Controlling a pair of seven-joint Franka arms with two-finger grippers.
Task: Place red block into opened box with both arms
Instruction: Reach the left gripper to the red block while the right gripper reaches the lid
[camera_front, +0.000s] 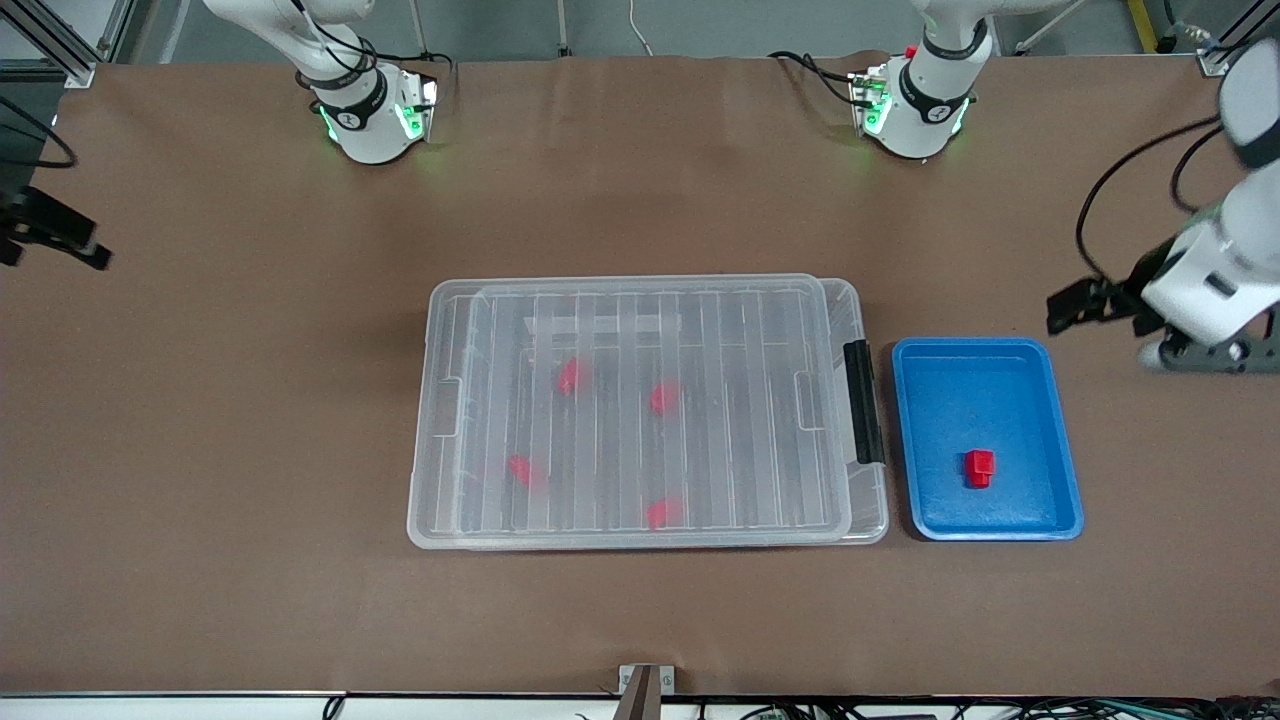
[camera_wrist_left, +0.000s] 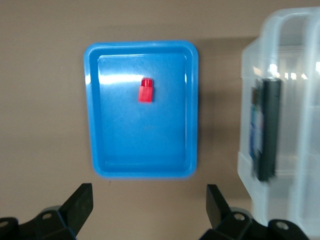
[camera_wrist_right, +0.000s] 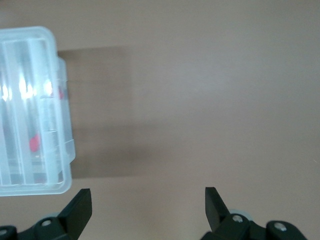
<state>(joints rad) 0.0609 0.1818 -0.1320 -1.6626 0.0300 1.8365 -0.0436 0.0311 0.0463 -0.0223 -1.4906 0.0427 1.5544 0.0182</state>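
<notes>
My left gripper should next grab the red block's body in the blue tray to place it in the opened box.
The red block (camera_front: 979, 468) (camera_wrist_left: 146, 91) lies in a blue tray (camera_front: 1040, 440) (camera_wrist_left: 145, 162) toward the left arm's end of the table. The box (camera_front: 440, 500) (camera_wrist_left: 250, 165) (camera_wrist_right: 55, 180) stands mid-table with its ribbed see-through lid (camera_front: 700, 330) lying on it. Its black latch handle (camera_front: 863, 400) (camera_wrist_left: 267, 130) faces the tray. Several red blocks show blurred through the lid. My left gripper (camera_front: 1080, 308) (camera_wrist_left: 148, 205) hangs open and empty over the table beside the tray. My right gripper (camera_front: 70, 240) (camera_wrist_right: 148, 205) hangs open and empty over bare table past the box's end.
Brown table (camera_front: 250, 400) surrounds the box and tray. Both arm bases (camera_front: 370, 120) (camera_front: 915, 110) stand at the edge farthest from the front camera. Cables (camera_front: 1100, 200) loop by the left arm's wrist.
</notes>
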